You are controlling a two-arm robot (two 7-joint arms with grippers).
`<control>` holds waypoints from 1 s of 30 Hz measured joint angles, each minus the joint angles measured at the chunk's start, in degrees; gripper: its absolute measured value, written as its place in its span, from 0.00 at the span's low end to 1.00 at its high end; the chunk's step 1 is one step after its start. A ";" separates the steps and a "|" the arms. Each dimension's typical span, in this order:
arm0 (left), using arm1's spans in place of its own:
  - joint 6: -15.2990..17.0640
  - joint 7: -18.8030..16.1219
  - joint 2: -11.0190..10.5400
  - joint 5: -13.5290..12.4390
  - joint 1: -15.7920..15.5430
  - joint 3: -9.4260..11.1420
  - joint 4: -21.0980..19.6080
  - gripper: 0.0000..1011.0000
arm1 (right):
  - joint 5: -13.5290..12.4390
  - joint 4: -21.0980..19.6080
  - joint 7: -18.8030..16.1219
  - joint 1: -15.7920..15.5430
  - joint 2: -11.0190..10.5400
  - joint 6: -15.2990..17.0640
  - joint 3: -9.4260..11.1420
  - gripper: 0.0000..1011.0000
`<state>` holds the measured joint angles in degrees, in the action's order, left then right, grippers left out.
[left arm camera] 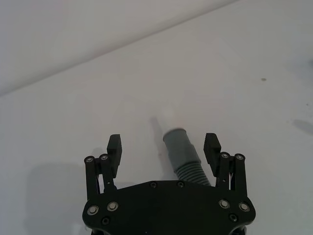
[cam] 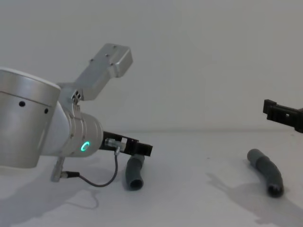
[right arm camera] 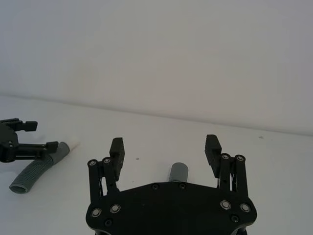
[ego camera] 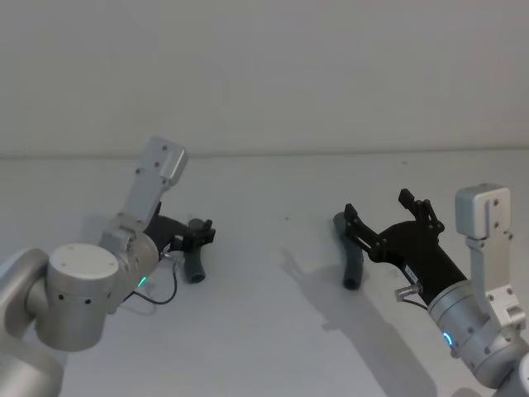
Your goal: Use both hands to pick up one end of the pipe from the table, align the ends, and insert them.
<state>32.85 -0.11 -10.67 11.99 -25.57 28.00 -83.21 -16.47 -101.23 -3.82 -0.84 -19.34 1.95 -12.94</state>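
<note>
My left gripper grabs the grey pipe piece's smooth end collar (left arm camera: 183, 152) next, which keeps its white tip (left arm camera: 174, 132) free for inserting.
Two dark grey pipe pieces lie on the white table (ego camera: 264, 347). The left piece (ego camera: 196, 266) has a white tip (right arm camera: 74, 144). My left gripper (ego camera: 202, 233) is down at that piece's far part and open; in the left wrist view the smooth end collar (left arm camera: 180, 155) lies between the spread fingers (left arm camera: 115, 147), closer to one of them. The right piece (ego camera: 353, 258) lies bent, its hollow mouth toward me. My right gripper (ego camera: 377, 205) hovers open well above its far end (right arm camera: 179, 172), which shows between the fingers (right arm camera: 213, 147).
A pale wall (ego camera: 273, 74) rises behind the table's back edge. A black cable (ego camera: 161, 296) loops from the left wrist to the left gripper. Bare table (cam: 189, 189) lies between the two pieces.
</note>
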 joint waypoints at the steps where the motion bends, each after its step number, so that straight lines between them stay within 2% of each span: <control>1: 0.08 -0.07 0.11 0.00 0.06 -0.07 0.06 0.99 | 0.00 0.00 0.00 0.00 0.00 0.00 0.00 0.99; 15: 1.75 0.44 1.78 1.07 0.81 -1.22 1.47 0.99 | 0.00 0.00 0.00 0.00 0.00 0.00 0.00 0.99; 30: 2.13 1.75 2.52 1.62 0.79 -2.05 3.56 0.99 | 0.00 0.00 0.00 0.00 0.00 0.00 0.00 0.99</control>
<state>34.98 1.64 -8.15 13.61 -24.78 25.95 -79.64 -16.46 -101.23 -3.83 -0.84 -19.33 1.95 -12.94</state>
